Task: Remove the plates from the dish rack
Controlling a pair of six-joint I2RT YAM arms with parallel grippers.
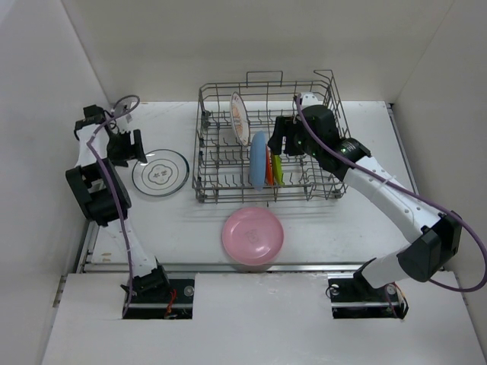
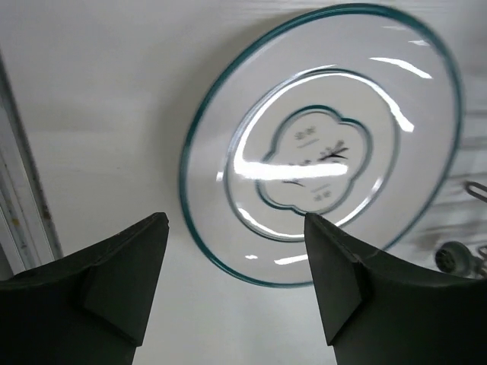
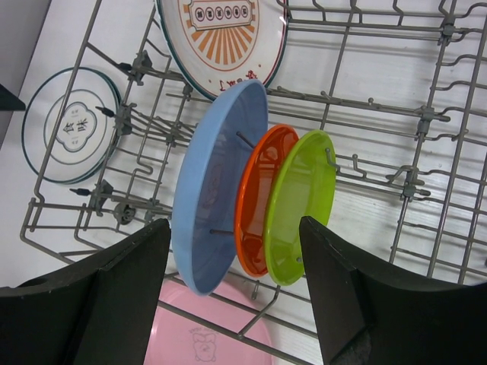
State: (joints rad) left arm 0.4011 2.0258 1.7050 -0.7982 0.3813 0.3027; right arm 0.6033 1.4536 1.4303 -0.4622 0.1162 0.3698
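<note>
Next, my left gripper takes hold of the white sunburst plate by its exposed rim (image 1: 239, 119), leaving the plate's bottom free to set down flat.
The grey wire dish rack (image 1: 308, 199) holds a white sunburst plate (image 1: 240, 118) at its back left, and a blue plate (image 1: 259, 160), an orange plate (image 1: 268, 169) and a lime green plate (image 1: 278, 170) upright side by side. My right gripper (image 1: 278, 138) hangs open just above these three, touching none; in the right wrist view the blue plate (image 3: 217, 190), orange plate (image 3: 262, 198) and green plate (image 3: 300, 201) stand between its fingers (image 3: 114, 296). My left gripper (image 2: 236, 224) is open and empty beside a teal-rimmed white plate (image 2: 319, 144) lying flat on the table.
A pink plate (image 1: 253, 236) lies flat on the table in front of the rack. The teal-rimmed plate (image 1: 160, 172) lies left of the rack. White walls close in on both sides and at the back.
</note>
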